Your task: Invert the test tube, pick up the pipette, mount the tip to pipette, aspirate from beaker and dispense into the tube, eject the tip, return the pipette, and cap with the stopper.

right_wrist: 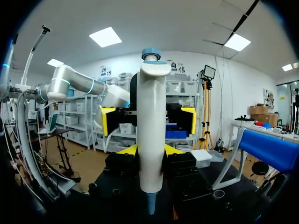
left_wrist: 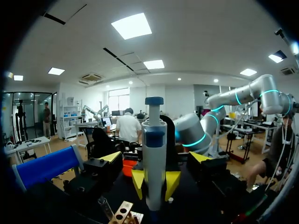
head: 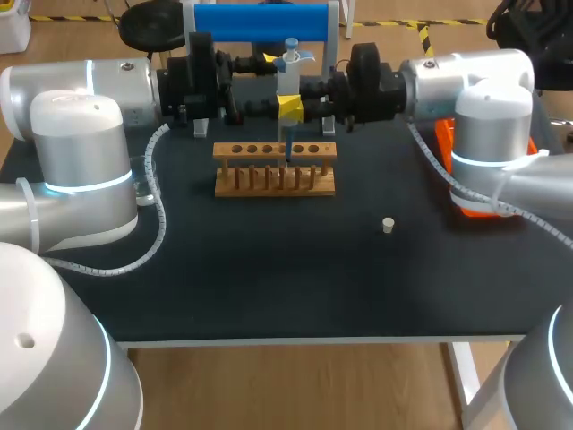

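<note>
My left gripper will grab the pipette by its upper body, below the blue button (head: 288, 79) (left_wrist: 154, 157), because yellow fingers already press the pipette's lower body.
The white pipette (head: 289, 73) with a blue plunger stands upright above the wooden rack (head: 274, 179). My right gripper (head: 291, 106) is shut on its body, and its yellow tips (right_wrist: 128, 149) press the pipette (right_wrist: 150, 130) from both sides. A blue tip (right_wrist: 150, 204) hangs from the lower end, over the rack's holes. My left gripper (head: 271, 83) faces it from the other side, open. Its yellow fingertips (left_wrist: 112, 157) stand wide on either side of the pipette (left_wrist: 153, 154) without touching it. A clear tube (left_wrist: 105, 207) shows by the rack (left_wrist: 122, 212). The white stopper (head: 388, 225) lies on the mat to the right.
A blue-topped stand (head: 260, 20) is at the back behind the grippers. An orange bin (head: 457, 175) sits at the right, partly hidden by my right arm. A clear glass container (head: 143, 190) shows beside my left arm's elbow. The black table (head: 269, 278) stretches out in front of the rack.
</note>
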Robot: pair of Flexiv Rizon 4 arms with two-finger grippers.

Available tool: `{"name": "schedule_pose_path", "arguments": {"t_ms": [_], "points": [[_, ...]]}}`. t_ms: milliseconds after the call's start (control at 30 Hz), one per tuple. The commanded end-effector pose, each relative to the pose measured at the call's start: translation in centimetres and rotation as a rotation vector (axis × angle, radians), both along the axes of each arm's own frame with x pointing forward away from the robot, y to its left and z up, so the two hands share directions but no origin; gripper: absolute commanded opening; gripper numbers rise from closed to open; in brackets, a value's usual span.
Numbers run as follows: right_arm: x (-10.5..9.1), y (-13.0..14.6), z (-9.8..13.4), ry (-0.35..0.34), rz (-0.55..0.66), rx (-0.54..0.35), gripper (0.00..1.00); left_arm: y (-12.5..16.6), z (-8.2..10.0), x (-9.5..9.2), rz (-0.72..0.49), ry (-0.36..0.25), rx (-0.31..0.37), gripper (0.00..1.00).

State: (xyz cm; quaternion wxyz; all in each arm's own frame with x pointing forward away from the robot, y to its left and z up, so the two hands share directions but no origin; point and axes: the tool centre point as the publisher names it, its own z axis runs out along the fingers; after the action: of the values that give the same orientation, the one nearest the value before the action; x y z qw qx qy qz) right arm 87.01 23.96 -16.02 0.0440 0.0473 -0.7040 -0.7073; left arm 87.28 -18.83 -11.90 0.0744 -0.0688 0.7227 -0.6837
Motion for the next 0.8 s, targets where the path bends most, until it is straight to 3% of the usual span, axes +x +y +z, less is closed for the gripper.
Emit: {"name": "schedule_pose_path", "arguments": {"t_ms": [33, 67, 133, 333, 433, 533, 800], "points": [[-0.01, 0.17, -0.04, 0.001, -0.001, 0.004, 0.0, -0.08, 0.0, 0.03, 0.001, 0.001, 0.0, 0.8], [-0.01, 0.19, -0.03, 0.001, -0.001, 0.005, 0.0, -0.08, 0.0, 0.03, 0.001, 0.001, 0.0, 0.71], [-0.04, 0.25, -0.01, 0.001, 0.0, 0.005, 0.0, -0.08, 0.0, 0.03, 0.001, 0.001, 0.0, 0.64], [-0.15, 0.39, -0.04, 0.0, 0.005, 0.003, 0.0, -0.08, 0.0, 0.03, 0.001, 0.001, 0.0, 0.57], [-0.16, 0.41, -0.05, 0.001, 0.003, 0.004, 0.0, -0.08, 0.0, 0.03, 0.001, 0.001, 0.0, 0.38], [-0.18, 0.41, -0.04, 0.001, 0.001, 0.006, 0.0, -0.08, 0.0, 0.03, 0.001, 0.001, 0.0, 0.0], [-0.28, 0.45, 0.0, 0.001, 0.002, 0.006, 0.0, -0.08, 0.0, 0.03, 0.001, 0.001, 0.0, 0.0]]}}
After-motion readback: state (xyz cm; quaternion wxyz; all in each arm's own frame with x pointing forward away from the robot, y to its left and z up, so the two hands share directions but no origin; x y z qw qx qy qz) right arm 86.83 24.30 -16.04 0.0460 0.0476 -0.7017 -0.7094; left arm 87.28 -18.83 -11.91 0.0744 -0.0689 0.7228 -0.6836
